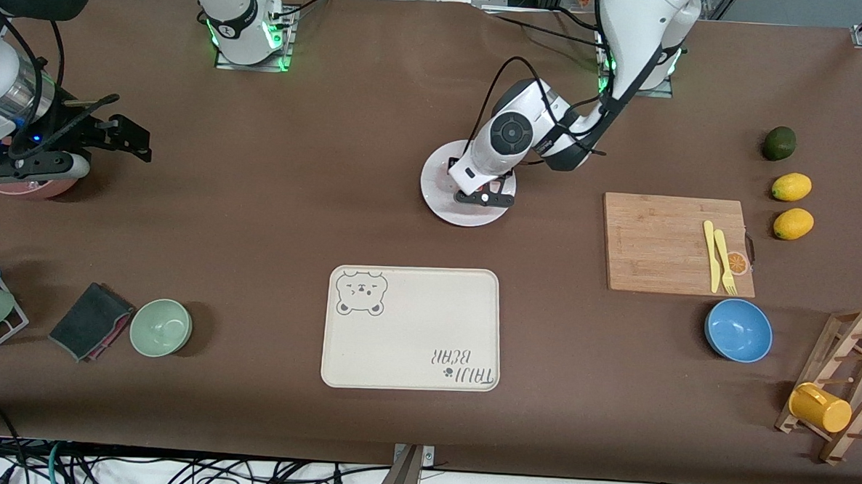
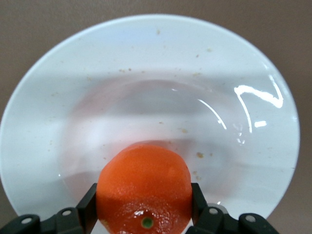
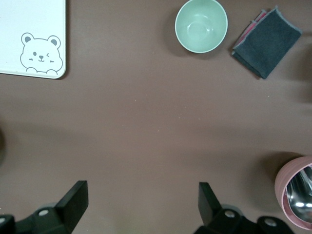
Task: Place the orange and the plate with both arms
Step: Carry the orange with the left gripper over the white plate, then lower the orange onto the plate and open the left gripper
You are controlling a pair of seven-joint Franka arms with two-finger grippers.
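The orange [image 2: 144,180] is low inside the plate's rim and would stay there, so I need to open my left gripper now.
The white plate [image 1: 437,191] lies mid-table, farther from the front camera than the bear-print tray. My left gripper [image 1: 484,198] is low over the plate. In the left wrist view my left gripper [image 2: 144,207] is shut on the orange [image 2: 144,187], one black finger [image 2: 87,207] on each side, with the plate [image 2: 146,73] under it. I cannot tell whether the orange touches the plate. In the front view the orange is hidden under the hand. My right gripper [image 1: 133,138] is open and empty, up over bare table at the right arm's end; it also shows in the right wrist view [image 3: 141,202].
The cream bear tray [image 1: 413,328] lies nearer the camera. A green bowl [image 1: 161,327], a dark cloth [image 1: 89,320] and a pink bowl [image 1: 22,184] are at the right arm's end. A cutting board [image 1: 656,244], a blue bowl [image 1: 738,330], lemons [image 1: 791,186] and a rack [image 1: 843,384] are at the left arm's end.
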